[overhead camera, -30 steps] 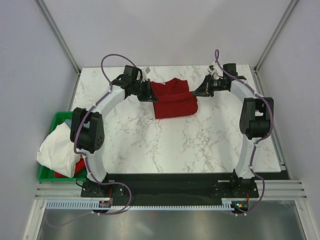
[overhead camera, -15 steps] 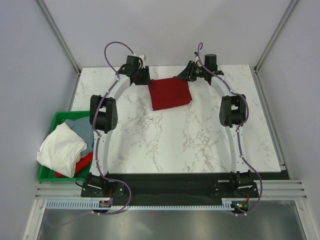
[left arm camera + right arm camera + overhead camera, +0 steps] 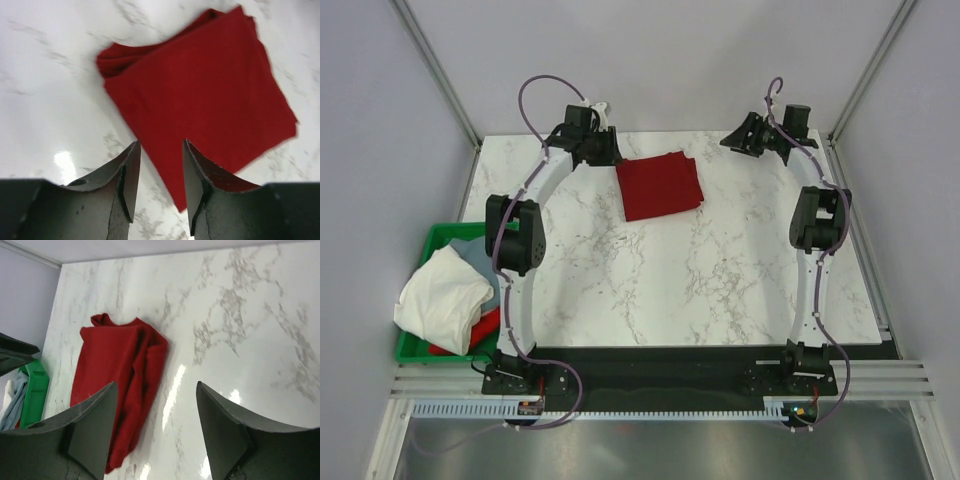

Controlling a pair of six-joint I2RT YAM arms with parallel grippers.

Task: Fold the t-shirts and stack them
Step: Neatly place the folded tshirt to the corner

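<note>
To slide the dark red t-shirt, still folded, for stacking, my right gripper should next grab its side edge nearest that gripper.
A dark red t-shirt [image 3: 660,186] lies folded in a rough square at the back middle of the marble table [image 3: 670,280]. My left gripper [image 3: 610,150] hovers just off its left edge, open and empty; in the left wrist view the gripper [image 3: 161,142] hangs above the near corner of the red t-shirt [image 3: 200,85]. My right gripper [image 3: 735,140] stands off to the shirt's right, open wide and empty. The right wrist view has the gripper [image 3: 156,384] over bare marble beside the red t-shirt [image 3: 115,355]. Other t-shirts, white [image 3: 445,295], grey [image 3: 480,265] and red [image 3: 485,325], sit in the bin.
A green plastic bin [image 3: 415,345] hangs off the table's left edge, also seen as the green bin [image 3: 35,390] in the right wrist view. Grey walls and metal frame posts close in the back and sides. Both arm bases stand at the near edge.
Both grippers have opened and let go of the red t-shirt. It now lies flat and folded. The right arm has drawn back to the right and the left arm has shifted slightly.
</note>
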